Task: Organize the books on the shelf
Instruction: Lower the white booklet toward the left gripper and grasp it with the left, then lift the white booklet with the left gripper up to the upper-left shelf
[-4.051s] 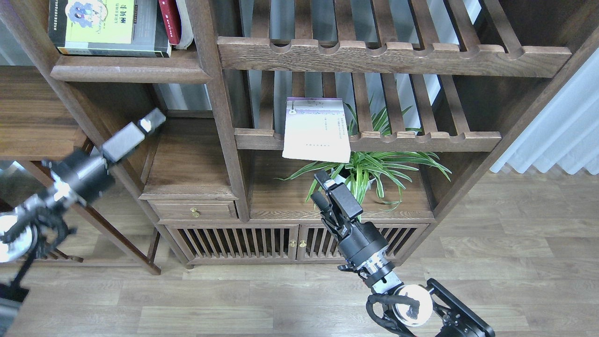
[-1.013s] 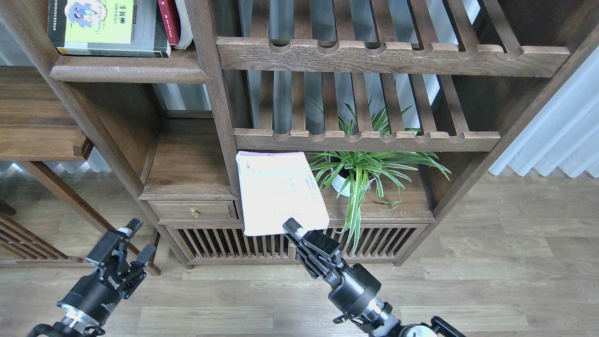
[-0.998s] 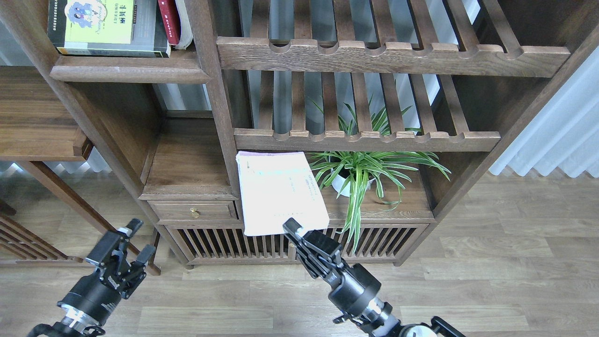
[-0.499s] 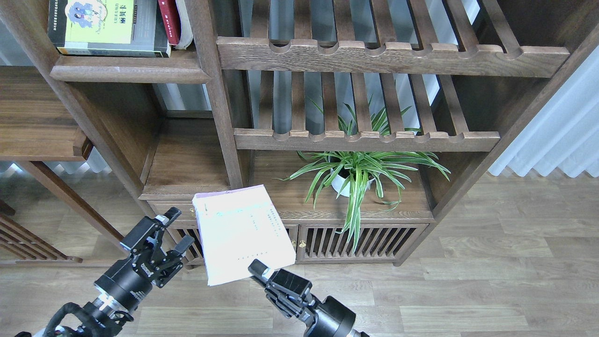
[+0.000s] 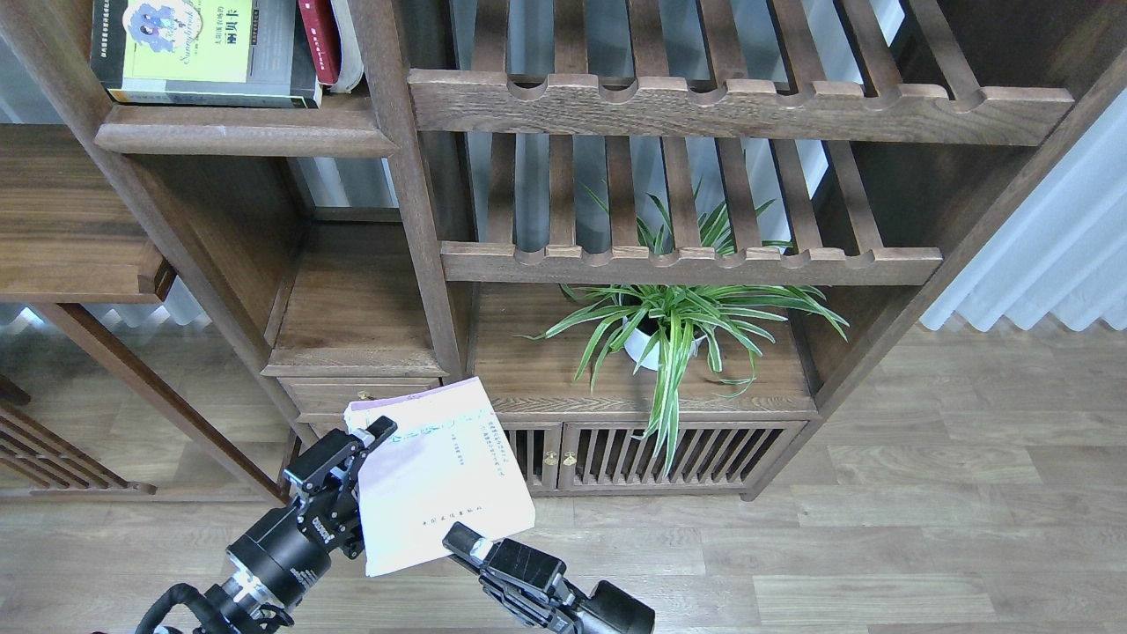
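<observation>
I will put the thin pale lavender-white book [image 5: 440,484] beside the other books on the shelf, so I should grab it by its upper corner [image 5: 370,421] with my left gripper.
My right gripper [image 5: 468,541] is shut on the bottom corner of the thin pale lavender-white book [image 5: 440,484] and holds it low in front of the cabinet, cover facing me. My left gripper [image 5: 350,451] is open at the book's left edge, with one finger over the cover and the other behind the book. The thick yellow-green and grey-black book [image 5: 202,48] lies on the dark-brown shelf [image 5: 238,134] at the top left. The dark red book [image 5: 319,40] stands beside it, only partly in view.
Two slatted racks with notched front rails [image 5: 687,264] span the middle and right. A potted spider plant [image 5: 669,330] stands on the cabinet top below them. A small drawer [image 5: 361,394] sits just behind the held book. A wooden side surface [image 5: 62,229] is at the left.
My right gripper has lowered the lavender-white book a little toward the left. My left gripper has moved right and down until its fingers sit at the book's left edge.
</observation>
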Robot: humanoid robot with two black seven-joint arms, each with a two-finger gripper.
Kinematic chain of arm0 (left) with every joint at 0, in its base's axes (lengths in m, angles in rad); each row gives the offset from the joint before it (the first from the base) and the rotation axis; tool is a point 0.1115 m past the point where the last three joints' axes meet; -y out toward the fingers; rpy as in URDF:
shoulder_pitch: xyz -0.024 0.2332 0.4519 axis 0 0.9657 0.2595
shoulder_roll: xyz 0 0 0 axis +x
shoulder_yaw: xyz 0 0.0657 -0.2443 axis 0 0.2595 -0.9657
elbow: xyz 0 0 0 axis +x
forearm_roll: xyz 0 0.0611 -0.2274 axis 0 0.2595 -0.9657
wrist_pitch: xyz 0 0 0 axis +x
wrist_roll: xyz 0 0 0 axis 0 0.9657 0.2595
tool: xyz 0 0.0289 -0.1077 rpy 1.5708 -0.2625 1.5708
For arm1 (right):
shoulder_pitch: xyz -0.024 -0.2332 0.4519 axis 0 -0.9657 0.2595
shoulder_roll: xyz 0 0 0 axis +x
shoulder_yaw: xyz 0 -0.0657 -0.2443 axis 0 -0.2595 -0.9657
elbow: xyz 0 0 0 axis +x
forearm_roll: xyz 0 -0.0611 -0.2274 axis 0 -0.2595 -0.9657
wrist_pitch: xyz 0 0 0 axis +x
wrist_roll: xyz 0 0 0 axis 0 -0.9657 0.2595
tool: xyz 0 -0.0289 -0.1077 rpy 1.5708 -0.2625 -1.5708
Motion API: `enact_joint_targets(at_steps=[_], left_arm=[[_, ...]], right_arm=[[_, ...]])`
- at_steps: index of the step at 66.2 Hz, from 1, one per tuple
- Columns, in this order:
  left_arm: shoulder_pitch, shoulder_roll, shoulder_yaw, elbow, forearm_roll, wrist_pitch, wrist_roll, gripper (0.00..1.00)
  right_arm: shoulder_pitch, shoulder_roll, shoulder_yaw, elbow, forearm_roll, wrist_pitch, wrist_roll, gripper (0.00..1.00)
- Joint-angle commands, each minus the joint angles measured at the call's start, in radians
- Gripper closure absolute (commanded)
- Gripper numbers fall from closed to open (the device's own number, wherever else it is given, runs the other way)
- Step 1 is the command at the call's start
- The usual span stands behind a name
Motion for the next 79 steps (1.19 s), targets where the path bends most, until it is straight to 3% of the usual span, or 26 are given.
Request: enact_joint_targets(at_steps=[1,7,9,12,15,22,23,24,25,27,28,30,31,33,51,66,79], left_arm=[[0.0,0.003,0.035,0.001,0.001,0.0,-0.005,0.27],[0.001,0.004,0.053,0.001,0.001,0.0,-0.005,0.42],[0.004,0.006,0.061,0.001,-0.004,0.0,-0.008,0.53],[0.009,0.01,0.067,0.01,-0.019,0.0,-0.009,0.78],[0.007,0.006,0.07,0.032,-0.039,0.0,-0.006,0.94],[0.0,0.01,0.067,0.036,-0.038,0.0,0.0,0.95],[-0.002,0.015,0.049,0.033,-0.021,0.0,0.0,0.95],[-0.002,0.015,0.047,0.033,-0.016,0.0,-0.003,0.95],[-0.003,0.018,0.042,0.032,-0.006,0.0,-0.005,0.95],[-0.003,0.023,0.039,0.032,0.002,0.0,-0.006,0.95],[-0.003,0.03,0.032,0.029,0.014,0.0,-0.008,0.95],[-0.003,0.038,0.027,0.026,0.024,0.0,-0.009,0.95],[0.0,0.049,0.021,0.017,0.03,0.0,-0.009,0.95],[0.006,0.062,0.016,0.007,0.034,0.0,-0.008,0.95],[0.06,0.188,-0.134,0.012,0.109,0.0,0.0,0.95],[0.067,0.191,-0.333,0.096,0.497,0.0,-0.002,0.95],[0.213,0.099,-0.655,-0.068,0.858,0.0,0.005,0.95]], right_arm=[[0.0,0.0,0.0,0.0,0.0,0.0,0.0,0.94],[0.0,0.0,-0.001,0.0,-0.002,0.0,0.0,0.94],[0.0,0.0,-0.001,0.0,-0.002,0.0,0.0,0.94],[0.0,0.0,-0.001,0.0,-0.002,0.0,0.0,0.94],[0.0,0.0,-0.001,0.0,-0.003,0.0,0.002,0.94],[0.0,0.0,-0.001,0.0,-0.005,0.0,0.003,0.93],[0.0,0.0,-0.001,0.0,-0.017,0.0,0.006,0.8],[0.0,0.0,-0.001,0.0,-0.022,0.0,0.006,0.75],[0.0,0.0,-0.003,0.0,-0.035,0.0,0.006,0.62],[0.0,0.0,-0.003,0.0,-0.048,0.0,0.005,0.51],[0.0,0.0,-0.003,0.0,-0.072,0.0,-0.001,0.35],[0.0,0.0,-0.003,0.0,-0.094,0.0,-0.001,0.23],[0.0,0.0,-0.003,0.0,-0.117,0.0,-0.001,0.11],[0.0,0.0,0.003,0.0,-0.143,0.0,0.0,0.03],[-0.044,0.0,0.075,0.0,-0.152,0.0,0.008,0.01],[-0.044,0.0,0.104,-0.015,-0.154,0.0,0.006,0.01],[-0.044,0.0,0.126,-0.021,-0.154,0.0,0.006,0.01]])
